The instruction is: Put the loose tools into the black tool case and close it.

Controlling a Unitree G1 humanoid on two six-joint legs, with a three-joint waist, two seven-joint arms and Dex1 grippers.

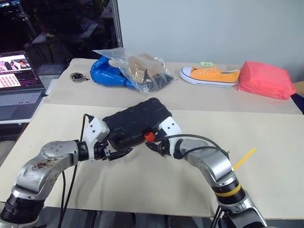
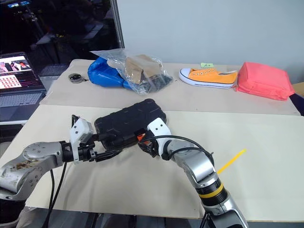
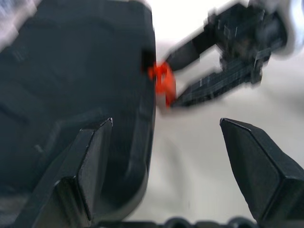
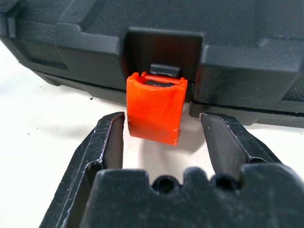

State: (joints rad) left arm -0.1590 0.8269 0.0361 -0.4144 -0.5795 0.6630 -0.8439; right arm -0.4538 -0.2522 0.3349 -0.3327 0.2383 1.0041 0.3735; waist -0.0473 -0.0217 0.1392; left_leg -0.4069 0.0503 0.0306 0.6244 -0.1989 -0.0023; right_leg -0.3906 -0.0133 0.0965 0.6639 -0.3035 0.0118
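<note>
My right gripper grabs the orange latch by its tab [image 1: 149, 137] next, to fasten the black tool case [image 1: 135, 121] shut.
The black tool case [image 1: 135, 121] lies with its lid down in the middle of the table, its ribbed shell up. Its small orange latch [image 4: 156, 107] hangs at the near edge. My right gripper [image 1: 153, 145] stands open with the latch between its fingers [image 4: 107, 142], and a narrow gap shows on each side. My left gripper [image 1: 121, 153] is open at the case's near-left corner, one finger [image 3: 92, 161] over the case rim [image 3: 142, 142] and the other over bare table. The left wrist view also shows the right gripper [image 3: 213, 61] at the latch [image 3: 162, 83]. The loose tools are out of view.
A laptop [image 1: 16, 85] sits off the table's left side. Along the back lie a small round object [image 1: 77, 76], a clear plastic bag over a blue bundle [image 1: 137, 71], an orange shoe [image 1: 209, 76] and a red pouch [image 1: 264, 79]. At the right lies a thin yellow strip [image 1: 243, 158].
</note>
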